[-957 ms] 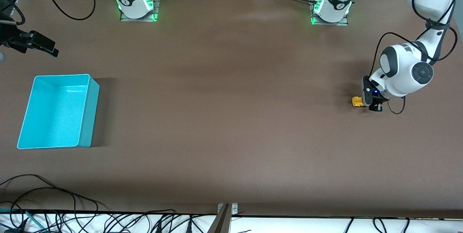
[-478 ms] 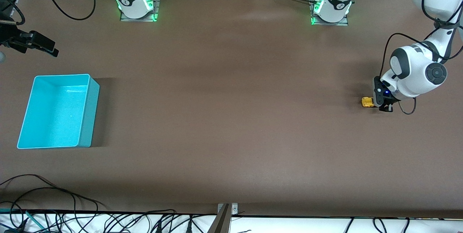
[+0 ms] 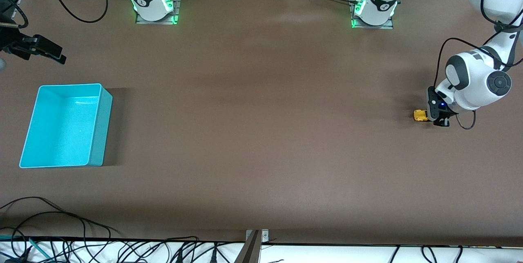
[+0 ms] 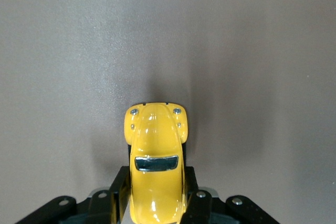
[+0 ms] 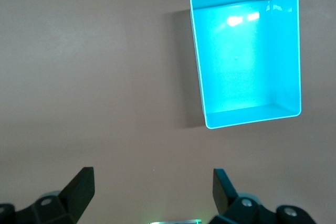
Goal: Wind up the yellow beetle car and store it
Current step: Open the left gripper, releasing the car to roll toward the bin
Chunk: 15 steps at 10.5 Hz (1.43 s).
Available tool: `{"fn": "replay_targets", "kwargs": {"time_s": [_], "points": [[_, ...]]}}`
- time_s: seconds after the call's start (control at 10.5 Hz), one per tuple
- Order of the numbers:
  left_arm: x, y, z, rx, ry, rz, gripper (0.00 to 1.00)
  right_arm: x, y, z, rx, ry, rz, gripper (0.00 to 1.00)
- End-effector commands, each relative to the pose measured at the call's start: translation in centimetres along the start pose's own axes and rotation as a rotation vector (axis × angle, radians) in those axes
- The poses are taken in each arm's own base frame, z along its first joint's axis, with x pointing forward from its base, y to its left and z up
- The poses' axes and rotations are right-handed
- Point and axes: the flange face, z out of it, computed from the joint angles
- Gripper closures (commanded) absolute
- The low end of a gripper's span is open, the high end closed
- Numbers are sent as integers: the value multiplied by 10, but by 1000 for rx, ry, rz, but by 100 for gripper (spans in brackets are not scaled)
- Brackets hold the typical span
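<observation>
The yellow beetle car sits low on the brown tabletop in the front view, so it is now time for my left gripper to release the car.
The yellow beetle car (image 3: 420,115) rests on the brown table near the left arm's end. My left gripper (image 3: 430,116) is shut on its rear half, low at the table; the wrist view shows the car (image 4: 155,156) between both fingers (image 4: 118,195), nose pointing away from the gripper. The turquoise bin (image 3: 102,103) stands empty at the right arm's end and also shows in the right wrist view (image 5: 286,40). My right gripper (image 5: 152,190) is open and empty, held high beside the bin; in the front view it (image 3: 49,52) shows at the table's edge.
Black cables (image 3: 61,222) lie along the table edge nearest the front camera. The two arm bases (image 3: 153,1) stand along the farthest edge.
My left gripper has dragged the yellow car along the table toward the left arm's end. The right arm and the bin have not moved.
</observation>
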Motion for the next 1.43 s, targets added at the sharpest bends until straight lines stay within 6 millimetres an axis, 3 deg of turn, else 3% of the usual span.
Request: {"fn": "replay_targets", "kwargs": {"time_s": [0.0, 0.1, 1.05, 1.34], "points": [[-5, -7, 25, -12, 0, 1, 63, -2, -1, -7, 10, -2, 4, 0], [-7, -18, 15, 13, -8, 7, 1, -3, 0, -7, 10, 0, 4, 0], [-5, -19, -9, 43, -8, 4, 0, -3, -2, -7, 9, -2, 1, 0], [-8, -17, -64, 128, -14, -4, 0, -3, -1, -7, 10, -2, 2, 0]]}}
